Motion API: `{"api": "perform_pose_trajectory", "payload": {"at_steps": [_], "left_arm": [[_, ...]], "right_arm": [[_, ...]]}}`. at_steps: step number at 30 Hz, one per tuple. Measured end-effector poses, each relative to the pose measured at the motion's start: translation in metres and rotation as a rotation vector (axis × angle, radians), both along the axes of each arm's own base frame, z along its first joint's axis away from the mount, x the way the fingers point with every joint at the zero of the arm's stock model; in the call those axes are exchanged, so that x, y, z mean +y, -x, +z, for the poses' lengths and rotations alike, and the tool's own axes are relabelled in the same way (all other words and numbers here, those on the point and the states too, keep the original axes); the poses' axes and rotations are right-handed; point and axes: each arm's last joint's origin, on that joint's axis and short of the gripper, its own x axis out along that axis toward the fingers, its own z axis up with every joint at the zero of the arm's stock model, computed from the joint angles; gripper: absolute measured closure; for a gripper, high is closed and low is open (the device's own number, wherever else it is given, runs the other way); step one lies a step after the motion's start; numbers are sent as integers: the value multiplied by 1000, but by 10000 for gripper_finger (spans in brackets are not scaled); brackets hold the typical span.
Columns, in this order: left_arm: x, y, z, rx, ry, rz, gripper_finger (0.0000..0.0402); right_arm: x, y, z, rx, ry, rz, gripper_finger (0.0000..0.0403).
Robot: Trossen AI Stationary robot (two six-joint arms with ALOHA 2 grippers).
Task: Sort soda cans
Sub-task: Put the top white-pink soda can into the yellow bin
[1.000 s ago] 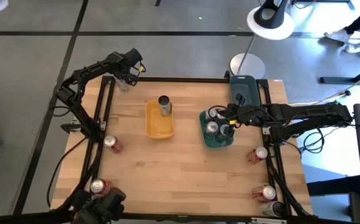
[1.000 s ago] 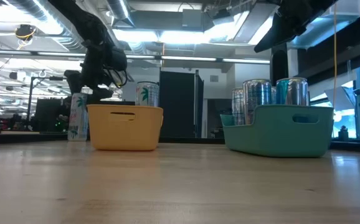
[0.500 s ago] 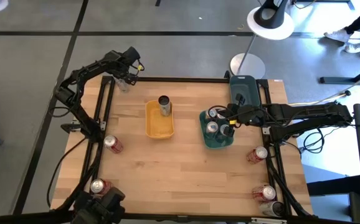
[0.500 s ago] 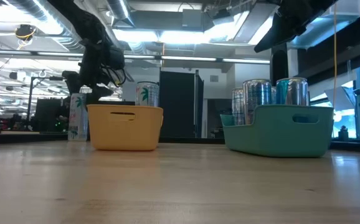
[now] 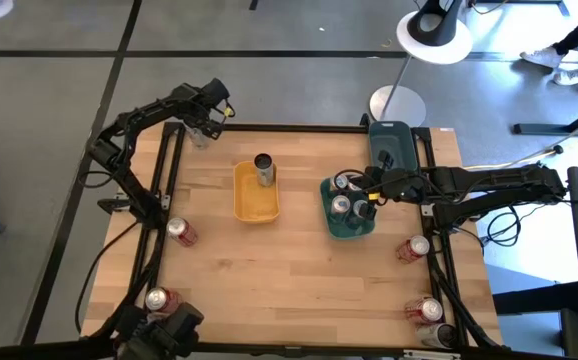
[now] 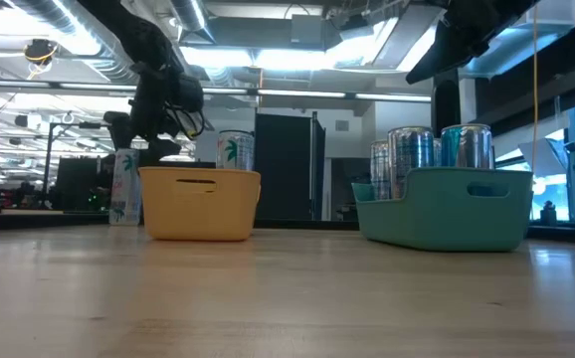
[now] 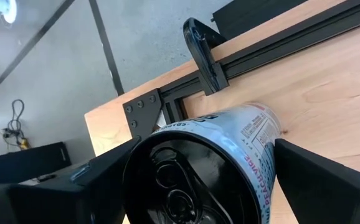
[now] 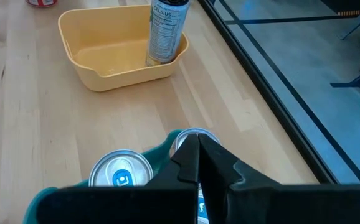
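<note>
The white soda can needs to go into the yellow tray point(image 5: 254, 207), so my left gripper should grab the can by its upper side next.
A white soda can point(image 7: 230, 143) with a black top stands at the table's far left corner point(image 5: 199, 137), its base on the wood point(image 6: 123, 187). My left gripper point(image 7: 205, 146) is set around its upper part. Another white can point(image 5: 263, 168) with a black top stands in the yellow tray point(image 5: 254, 207). Several silver-teal cans point(image 5: 341, 205) stand in the teal tray point(image 6: 447, 214). My right gripper point(image 8: 195, 149) hangs shut above those cans, touching nothing. My left gripper has the white can's upper wall point(image 7: 264, 155), just under the black top, between its two fingers, one on each side. The fingers come slanting down from above. The can stands upright with its base on the table.
Red cans lie near the left edge point(image 5: 181, 232), the near left corner point(image 5: 157, 298), the right edge point(image 5: 414, 248) and the near right corner point(image 5: 427, 310). A dark tray point(image 5: 391, 145) sits at the far right. Bare wood lies between the trays and the near edge.
</note>
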Motion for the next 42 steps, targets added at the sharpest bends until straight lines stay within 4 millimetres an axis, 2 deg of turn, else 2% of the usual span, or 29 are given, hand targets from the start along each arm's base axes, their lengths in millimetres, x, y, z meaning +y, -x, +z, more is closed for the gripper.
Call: {"api": "perform_pose_trajectory", "payload": {"at_steps": [19,27,42], "left_arm": [[0,0,0,-25,25,-9,64],[-3,-2,-7,-91,105,-19,7],[-1,-2,-4,-84,73,-12,17]], "right_arm": [[0,0,0,0,0,1,397],[0,0,0,0,0,1,397],[0,0,0,-1,0,1,397]]}}
